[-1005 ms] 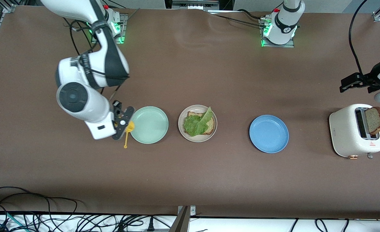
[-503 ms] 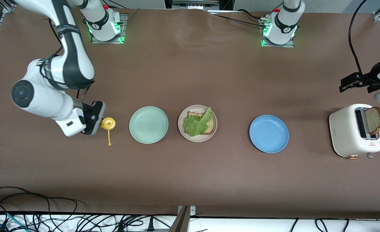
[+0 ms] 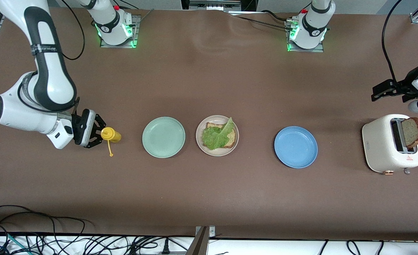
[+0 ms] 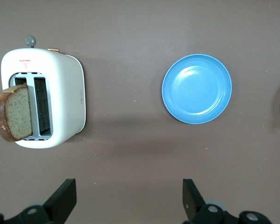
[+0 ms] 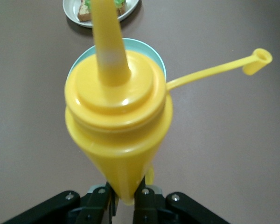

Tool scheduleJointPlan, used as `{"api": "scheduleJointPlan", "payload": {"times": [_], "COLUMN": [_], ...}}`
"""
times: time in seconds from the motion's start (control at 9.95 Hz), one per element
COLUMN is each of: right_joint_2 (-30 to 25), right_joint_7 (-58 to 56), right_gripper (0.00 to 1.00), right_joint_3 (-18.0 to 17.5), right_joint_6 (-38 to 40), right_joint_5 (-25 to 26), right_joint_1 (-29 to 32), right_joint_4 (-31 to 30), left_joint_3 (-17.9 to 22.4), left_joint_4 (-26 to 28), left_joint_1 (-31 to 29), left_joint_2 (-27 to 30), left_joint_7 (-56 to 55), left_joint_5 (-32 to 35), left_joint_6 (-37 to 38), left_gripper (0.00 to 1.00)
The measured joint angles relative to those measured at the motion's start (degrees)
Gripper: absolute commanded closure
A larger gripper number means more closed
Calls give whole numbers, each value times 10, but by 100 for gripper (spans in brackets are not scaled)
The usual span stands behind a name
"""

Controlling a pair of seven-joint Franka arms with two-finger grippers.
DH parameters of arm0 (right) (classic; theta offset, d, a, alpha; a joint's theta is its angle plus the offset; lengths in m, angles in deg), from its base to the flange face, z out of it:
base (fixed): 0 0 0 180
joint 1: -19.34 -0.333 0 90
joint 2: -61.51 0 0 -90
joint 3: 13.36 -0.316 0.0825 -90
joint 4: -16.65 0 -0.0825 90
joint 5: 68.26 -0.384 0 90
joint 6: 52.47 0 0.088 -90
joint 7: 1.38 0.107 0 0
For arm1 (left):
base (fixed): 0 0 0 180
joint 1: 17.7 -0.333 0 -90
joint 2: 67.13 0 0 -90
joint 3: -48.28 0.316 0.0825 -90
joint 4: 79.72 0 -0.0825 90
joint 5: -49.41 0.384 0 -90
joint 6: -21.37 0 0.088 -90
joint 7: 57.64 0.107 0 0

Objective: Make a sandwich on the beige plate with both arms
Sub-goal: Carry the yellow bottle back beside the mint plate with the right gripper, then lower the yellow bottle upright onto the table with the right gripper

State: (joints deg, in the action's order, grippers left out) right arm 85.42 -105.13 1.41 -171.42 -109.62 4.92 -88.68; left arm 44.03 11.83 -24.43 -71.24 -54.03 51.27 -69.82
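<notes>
The yellow bottle is above the table, so my right gripper needs to keep holding it and lower it about 10 cm to the spot beside the mint-green plate, and only then open.
The beige plate (image 3: 199, 137) holds one brown bread slice (image 3: 232, 137) with a crinkly lettuce leaf (image 3: 214, 137) on top; a part of it shows in the right wrist view (image 5: 74, 11). A second bread slice (image 3: 412, 131) (image 4: 14, 112) sticks up out of the white toaster (image 3: 380, 145). My right gripper (image 3: 97, 132) (image 5: 126, 196) is shut on a yellow squeeze bottle (image 3: 110, 134) (image 5: 119, 121), over bare table beside the mint-green plate. My left gripper (image 3: 377, 92) (image 4: 129, 200) is open and holds nothing, over the table next to the toaster (image 4: 60, 98).
The mint-green plate (image 3: 163, 137) and the blue plate (image 3: 295, 147) (image 4: 197, 88) flank the beige plate in a row and hold nothing. The bottle's cap hangs loose on its yellow strap (image 5: 256, 58). Cables run along the table's front edge.
My right arm has carried the yellow bottle away from the mint-green plate's rim toward its own end of the table. The left arm has hardly moved.
</notes>
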Motion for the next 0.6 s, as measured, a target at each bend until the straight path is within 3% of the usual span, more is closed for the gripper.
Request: {"api": "scheduleJointPlan", "payload": {"times": [0.4, 0.6], "right_joint_2": [82, 106], "right_joint_7": [-197, -223], "right_gripper": [100, 100], "right_joint_3": [-2, -3], "right_joint_6": [-1, -5], "right_joint_5": [-155, -170], "right_joint_1": [23, 24], "right_joint_4": [-12, -12], "left_joint_3": [0, 2], "left_joint_4": [2, 3], "left_joint_1": [-1, -5], "left_joint_2": [-2, -6], "left_joint_7": [0, 0], "left_joint_5": [0, 0], "left_joint_6": [7, 8], "left_gripper": [0, 0]}}
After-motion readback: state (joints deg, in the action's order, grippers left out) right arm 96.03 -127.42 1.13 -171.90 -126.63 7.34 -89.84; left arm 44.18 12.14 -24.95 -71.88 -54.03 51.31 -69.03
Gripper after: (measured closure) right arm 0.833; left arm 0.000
